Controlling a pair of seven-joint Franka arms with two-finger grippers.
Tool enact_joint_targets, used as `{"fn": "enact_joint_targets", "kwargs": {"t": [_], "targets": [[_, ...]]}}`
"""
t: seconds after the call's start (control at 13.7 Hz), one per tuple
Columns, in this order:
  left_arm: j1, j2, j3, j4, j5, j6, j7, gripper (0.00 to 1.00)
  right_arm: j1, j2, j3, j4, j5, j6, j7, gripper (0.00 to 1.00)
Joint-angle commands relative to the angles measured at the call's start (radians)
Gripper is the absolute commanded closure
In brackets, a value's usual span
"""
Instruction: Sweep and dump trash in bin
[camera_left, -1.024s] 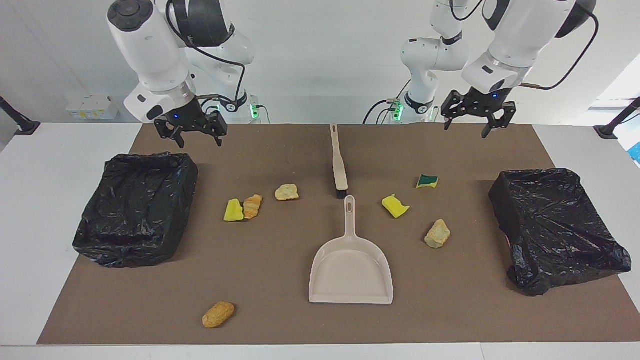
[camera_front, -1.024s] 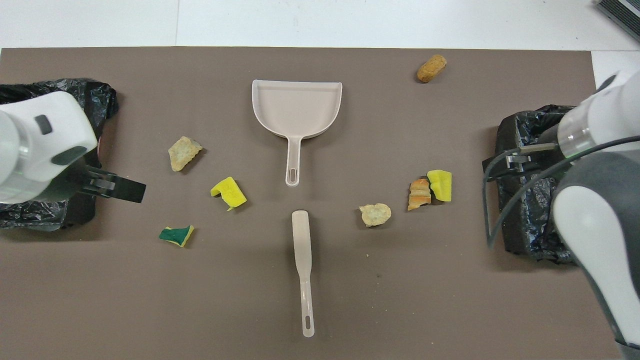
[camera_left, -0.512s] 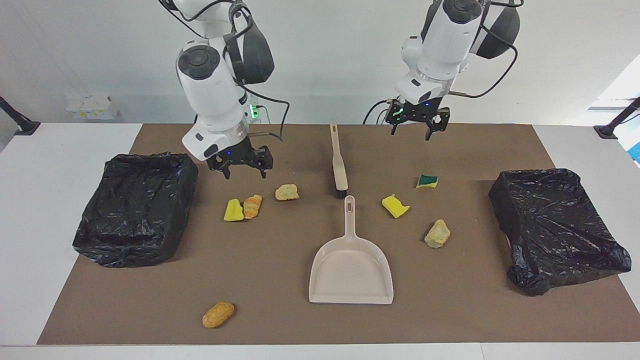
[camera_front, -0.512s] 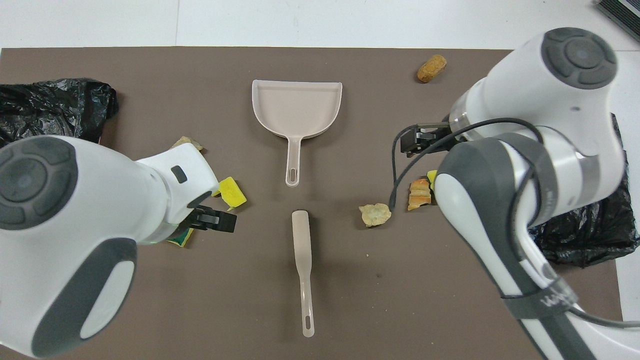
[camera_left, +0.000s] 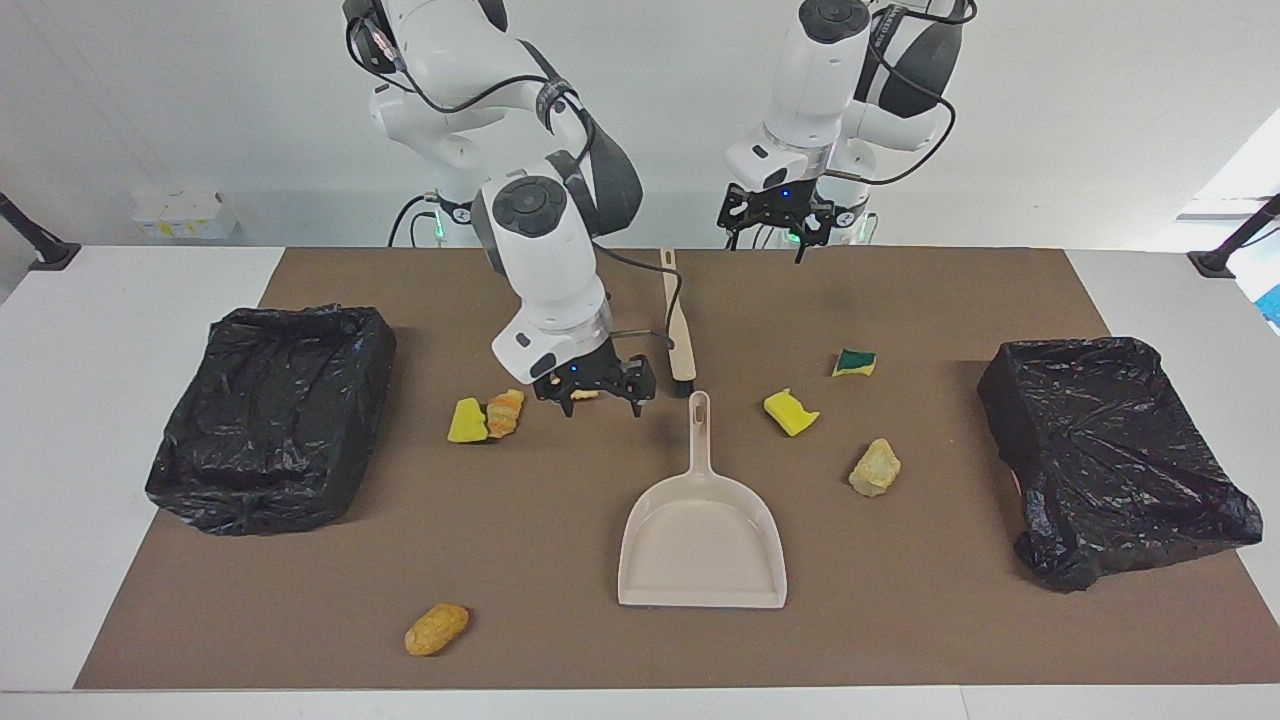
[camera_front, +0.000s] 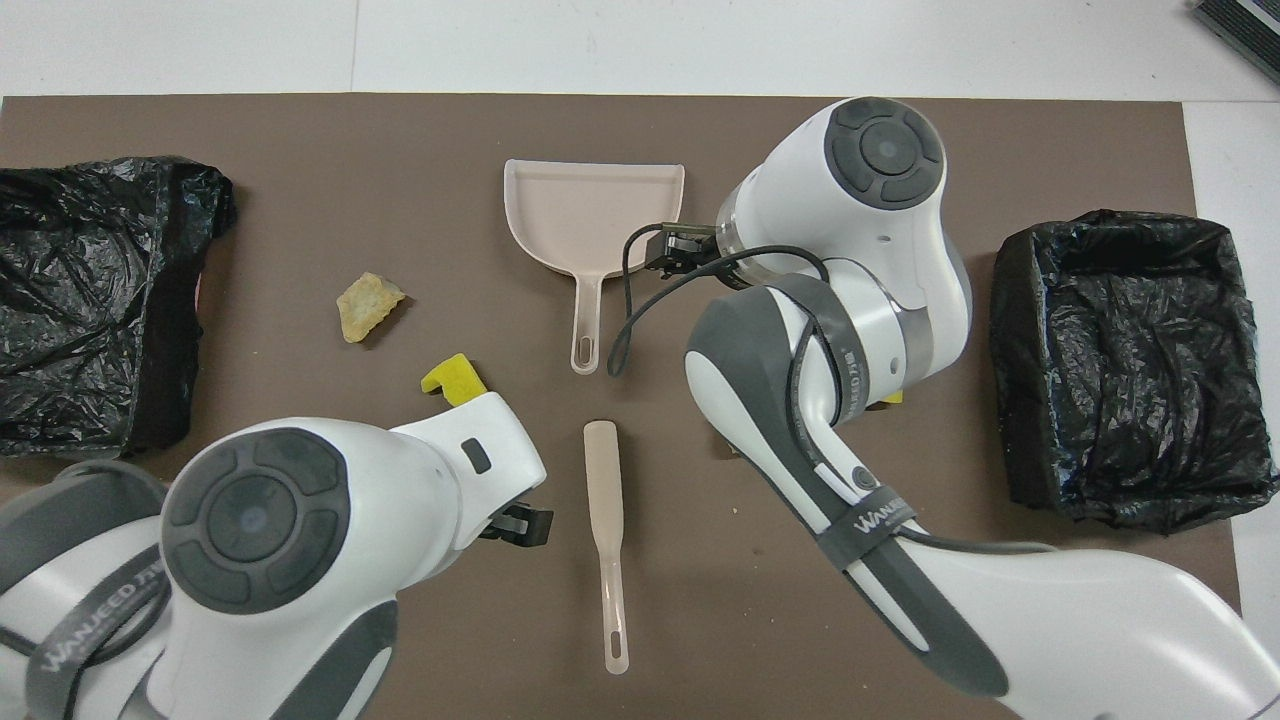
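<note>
The right gripper grabs the dustpan by its narrow handle (camera_front: 585, 318) next, since the dustpan's broad tray spreads far wider than my fingers.
The beige dustpan (camera_left: 702, 545) lies mid-mat, its handle pointing at the robots, and shows in the overhead view (camera_front: 594, 215). The beige brush (camera_left: 679, 335) lies just nearer the robots, black bristles by the pan's handle; it also shows from overhead (camera_front: 604, 500). Trash: a yellow sponge (camera_left: 467, 421) touching a croissant (camera_left: 506, 411), a yellow sponge (camera_left: 790, 412), a green-and-yellow sponge (camera_left: 855, 362), a tan lump (camera_left: 875, 467), an orange lump (camera_left: 437, 629). My right gripper (camera_left: 600, 398) is open, raised above the mat by the dustpan's side, covering another tan lump from view. My left gripper (camera_left: 768, 228) is open, raised beside the brush's handle end.
Two bins lined with black bags stand at the mat's ends, one toward the right arm (camera_left: 275, 415), one toward the left arm (camera_left: 1110, 455). In the overhead view both arms cover much of the trash. White table (camera_left: 100, 330) surrounds the brown mat.
Both arms swung in from over the bins toward the middle. The right gripper moved across past the croissant toward the dustpan. The left gripper moved to the brush's handle end. Nothing on the mat moved.
</note>
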Motion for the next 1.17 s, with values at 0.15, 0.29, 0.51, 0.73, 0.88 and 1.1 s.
{"fn": "enact_joint_targets", "kwargs": {"t": [0.15, 0.29, 0.51, 0.73, 0.88, 1.1], "targets": [[-0.095, -0.045, 0.018, -0.134, 0.003, 0.087, -0.107, 0.00, 0.089, 0.205, -0.005, 0.203, 0.004, 0.046, 0.116, 0.00], [-0.126, -0.049, 0.018, -0.164, 0.003, 0.119, -0.127, 0.00, 0.111, 0.231, -0.006, 0.203, -0.008, 0.072, 0.116, 0.00], [-0.174, -0.063, 0.016, -0.212, 0.003, 0.133, -0.166, 0.00, 0.126, 0.247, 0.004, 0.188, -0.037, 0.069, 0.119, 0.00], [-0.246, -0.037, 0.016, -0.281, 0.003, 0.246, -0.271, 0.00, 0.160, 0.236, 0.001, 0.145, -0.037, 0.069, 0.127, 0.00], [-0.266, -0.025, 0.016, -0.302, 0.002, 0.273, -0.296, 0.00, 0.161, 0.233, 0.001, 0.145, -0.037, 0.069, 0.127, 0.16], [-0.293, 0.030, 0.016, -0.306, 0.003, 0.306, -0.349, 0.00, 0.160, 0.228, -0.002, 0.128, -0.062, 0.064, 0.125, 0.65]]}}
